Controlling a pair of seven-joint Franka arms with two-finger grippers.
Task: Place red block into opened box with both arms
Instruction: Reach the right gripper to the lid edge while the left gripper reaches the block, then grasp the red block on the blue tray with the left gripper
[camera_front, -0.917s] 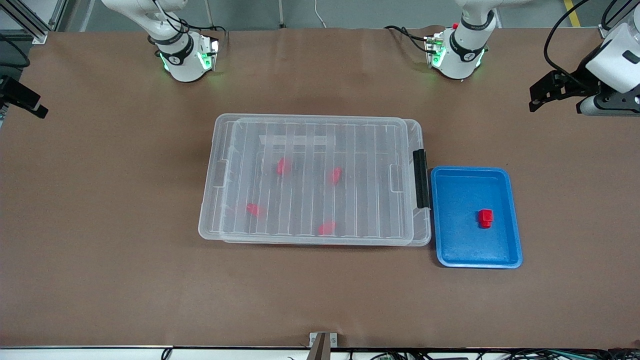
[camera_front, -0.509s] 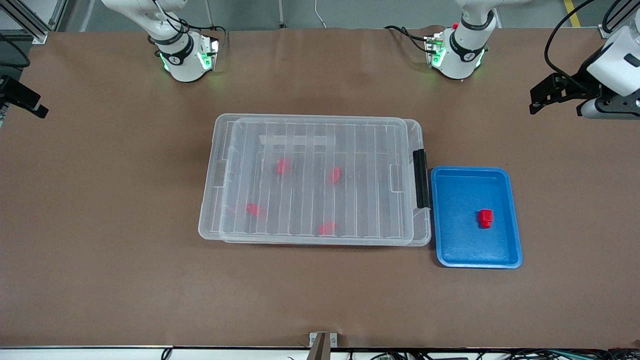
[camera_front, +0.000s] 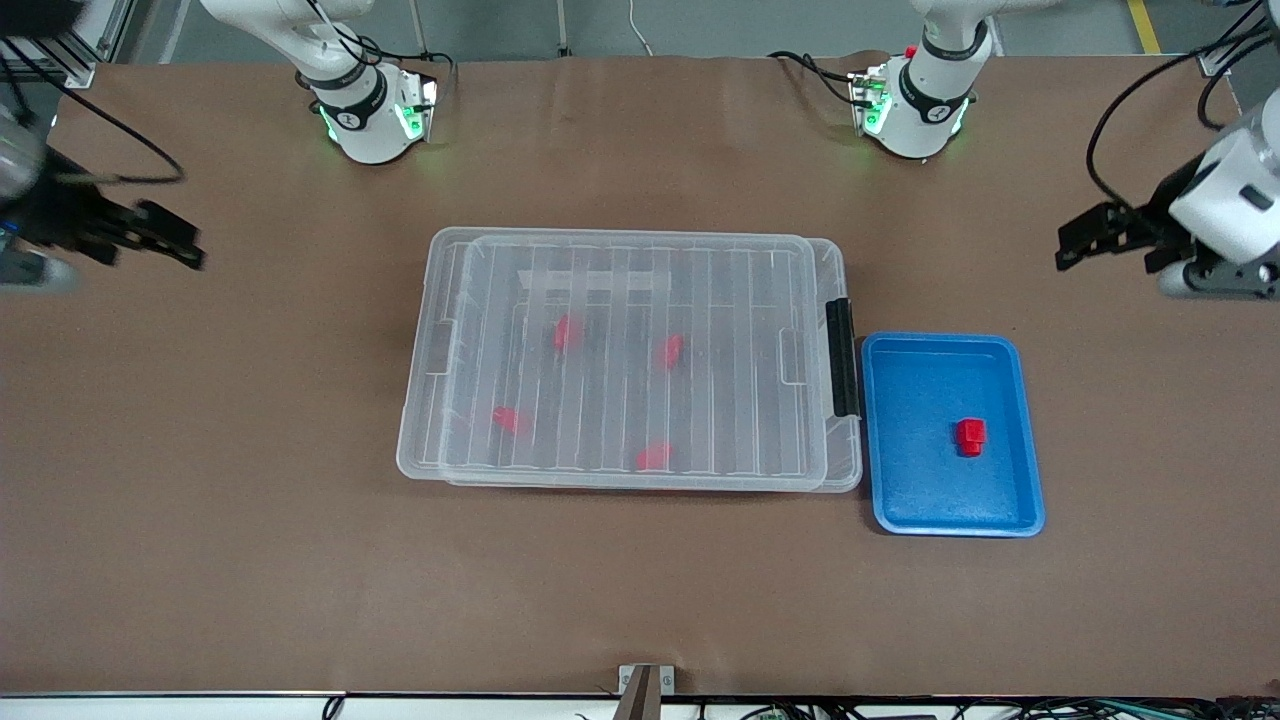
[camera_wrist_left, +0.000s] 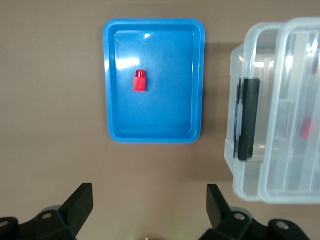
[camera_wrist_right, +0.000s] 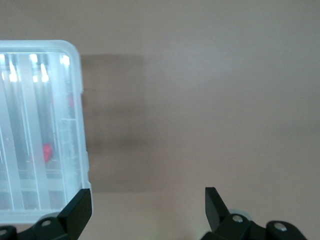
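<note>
Next, my left gripper grabs the block in the blue tray (camera_front: 920, 480) by its body, to place the red block into the opened box.
One red block (camera_front: 970, 436) lies in a blue tray (camera_front: 920, 480), and the left wrist view shows the same block (camera_wrist_left: 140, 80). The clear box (camera_front: 425, 400) sits mid-table with its ribbed lid (camera_front: 740, 300) lying on top and a black latch (camera_front: 842, 357) toward the tray. Several red blocks (camera_front: 567, 333) show through the lid. My left gripper (camera_front: 1085, 243) hangs open and holds nothing over bare table at the left arm's end; the left wrist view shows this gripper (camera_wrist_left: 150, 205) apart from the tray. My right gripper (camera_front: 170, 240) is open over bare table at the right arm's end, its jaws (camera_wrist_right: 148, 210) well away from the box.
The blue tray (camera_wrist_left: 107, 85) stands right beside the box's latch end (camera_wrist_left: 247, 117). Both arm bases (camera_front: 365, 115) stand along the table edge farthest from the front camera. Brown table surface surrounds the box and tray. A small metal bracket (camera_front: 645, 685) sits at the near edge.
The right gripper has swung into view from the right arm's end toward the box. The left gripper has shifted slightly toward the tray. Box, tray and blocks have not moved.
</note>
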